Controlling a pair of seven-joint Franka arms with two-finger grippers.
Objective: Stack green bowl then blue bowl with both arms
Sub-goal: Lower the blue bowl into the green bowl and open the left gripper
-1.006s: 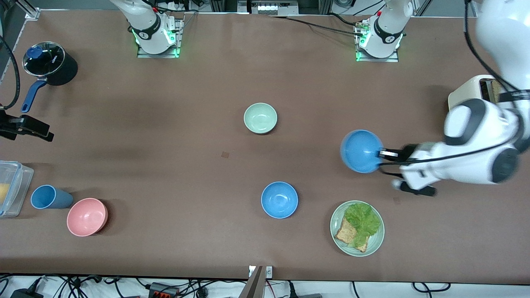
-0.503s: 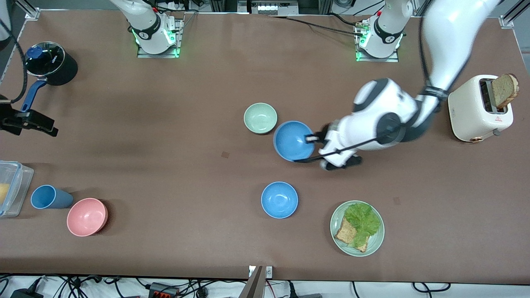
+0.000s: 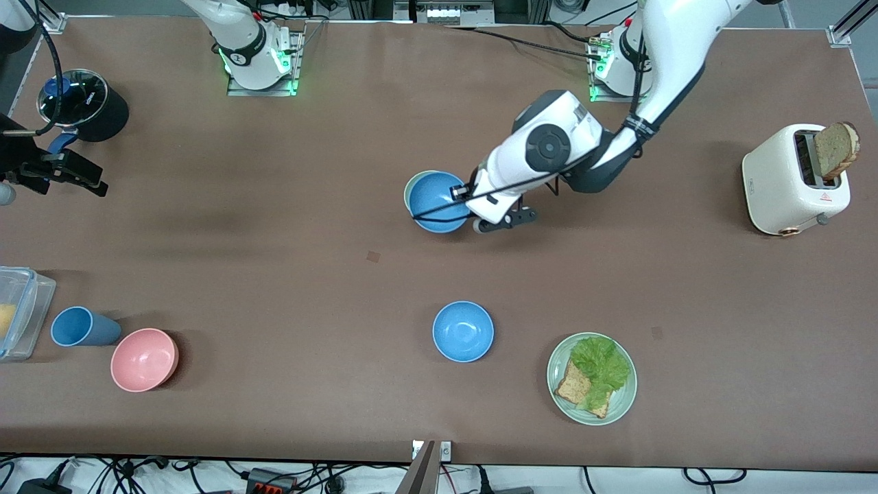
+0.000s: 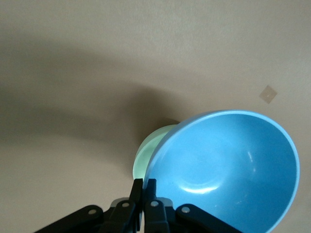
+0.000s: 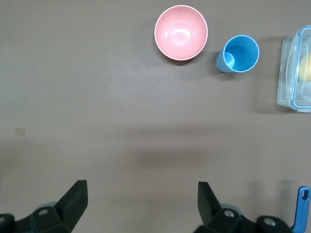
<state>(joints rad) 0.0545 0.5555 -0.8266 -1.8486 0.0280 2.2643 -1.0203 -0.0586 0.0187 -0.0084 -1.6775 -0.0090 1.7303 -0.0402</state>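
The green bowl shows as a crescent beyond the blue bowl's rim, so it's too early to let go. My left gripper must keep holding the blue bowl and should lower it about 6 cm and move it about 4 cm across, toward that green crescent, until it is centred in the green bowl.
My left gripper [image 3: 461,193] is shut on the rim of a sky-blue bowl [image 3: 437,203] and holds it tilted right over the pale green bowl [image 3: 411,189], which shows only as a thin crescent beneath it. In the left wrist view the blue bowl [image 4: 228,170] covers most of the green bowl [image 4: 147,156], and the gripper [image 4: 144,187] pinches the blue rim. A second blue bowl [image 3: 463,331] sits on the table nearer the front camera. My right gripper [image 3: 68,175] is open and empty, up over the right arm's end of the table; its wrist view shows the gripper [image 5: 142,196] over bare table.
A green plate [image 3: 559,357] with lettuce and toast sits beside the second blue bowl. A toaster [image 3: 789,182] stands at the left arm's end. A pink bowl [image 3: 144,359], blue cup [image 3: 82,327], clear container [image 3: 24,309] and black pot [image 3: 86,103] are at the right arm's end.
My left gripper carried the blue bowl from near the toaster across the table and now holds it over the green bowl. The right gripper moved toward the pot.
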